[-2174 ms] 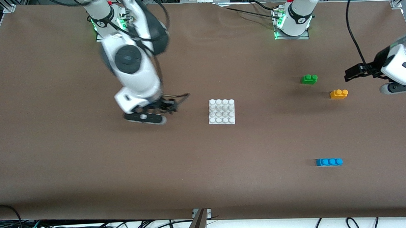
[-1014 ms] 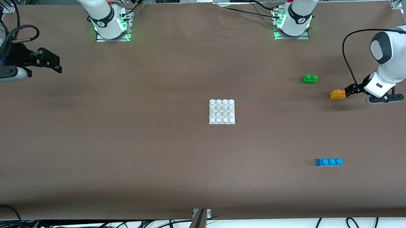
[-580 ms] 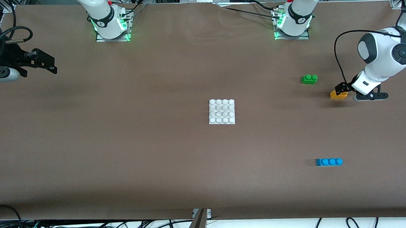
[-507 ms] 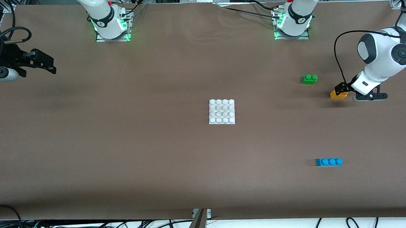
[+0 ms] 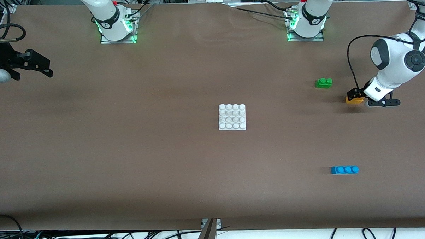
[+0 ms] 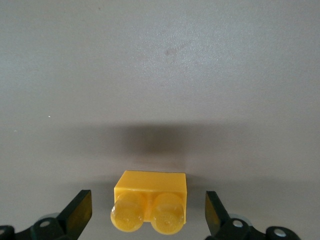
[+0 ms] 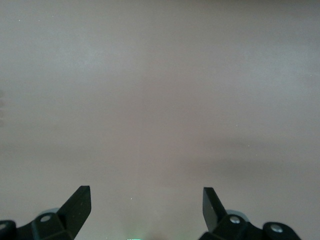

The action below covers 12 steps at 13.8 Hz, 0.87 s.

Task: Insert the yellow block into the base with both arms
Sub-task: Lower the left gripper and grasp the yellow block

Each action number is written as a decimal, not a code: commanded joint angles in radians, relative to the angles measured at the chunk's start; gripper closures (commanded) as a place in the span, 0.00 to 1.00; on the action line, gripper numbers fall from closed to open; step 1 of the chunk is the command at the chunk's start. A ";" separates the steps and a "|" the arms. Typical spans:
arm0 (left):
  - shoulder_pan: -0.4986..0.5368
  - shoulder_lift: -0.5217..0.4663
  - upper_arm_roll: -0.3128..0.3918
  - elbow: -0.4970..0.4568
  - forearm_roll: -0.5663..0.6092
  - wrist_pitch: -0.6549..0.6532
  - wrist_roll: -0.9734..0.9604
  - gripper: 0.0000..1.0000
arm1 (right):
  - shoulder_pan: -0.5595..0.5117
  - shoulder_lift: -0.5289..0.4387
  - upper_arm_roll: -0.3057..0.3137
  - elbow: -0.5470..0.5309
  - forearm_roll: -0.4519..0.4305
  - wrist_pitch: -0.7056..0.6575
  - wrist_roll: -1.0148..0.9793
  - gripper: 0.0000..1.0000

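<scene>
The fingers of my left gripper are on either side of the yellow block in the left wrist view, so I should close them. Closing now would hold it.
The yellow block point(image 5: 354, 100) lies on the table toward the left arm's end, a little nearer the front camera than the green brick. My left gripper point(image 5: 354, 93) is open and low around it. In the left wrist view the block point(image 6: 150, 202) sits between the two fingers with a gap on each side, and neither finger touches it. The white base point(image 5: 232, 116) lies flat at the table's middle. My right gripper point(image 5: 42, 67) is open and empty, waiting over the table at the right arm's end, and its wrist view shows only bare table between the fingers point(image 7: 75, 207).
A green two-stud brick point(image 5: 323, 82) lies beside the yellow block, farther from the front camera. A longer blue three-stud brick point(image 5: 344, 169) lies nearer the front camera at the left arm's end. The arm bases point(image 5: 115, 22) stand along the table's back edge.
My left gripper has come down and over the yellow block from the table's end. My right arm has swung away from beside the base to its own end of the table.
</scene>
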<state>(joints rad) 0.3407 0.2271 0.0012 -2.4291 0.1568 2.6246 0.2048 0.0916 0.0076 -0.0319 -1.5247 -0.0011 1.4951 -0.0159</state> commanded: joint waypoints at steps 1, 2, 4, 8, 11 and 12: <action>0.009 0.006 -0.001 -0.012 0.016 0.023 0.019 0.03 | -0.004 0.019 0.012 0.004 -0.008 -0.006 -0.010 0.01; 0.009 0.006 -0.001 -0.013 0.016 0.023 0.019 0.09 | -0.003 0.015 0.013 0.003 -0.005 -0.006 -0.009 0.01; 0.009 0.005 -0.001 -0.015 0.018 0.023 0.039 0.30 | -0.003 0.017 0.012 0.003 -0.016 -0.003 -0.009 0.01; 0.032 0.003 -0.001 -0.015 0.018 0.023 0.054 0.72 | -0.003 0.019 0.012 0.004 -0.014 0.001 -0.006 0.01; 0.031 -0.026 -0.003 -0.005 0.016 0.009 0.053 0.72 | -0.010 0.020 0.007 0.003 -0.014 -0.001 -0.007 0.01; 0.028 -0.044 -0.004 0.001 0.018 -0.012 0.051 0.72 | -0.010 0.020 0.007 0.003 -0.014 0.002 -0.006 0.01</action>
<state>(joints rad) 0.3629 0.2287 0.0023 -2.4292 0.1569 2.6325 0.2428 0.0913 0.0312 -0.0293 -1.5257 -0.0057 1.4966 -0.0159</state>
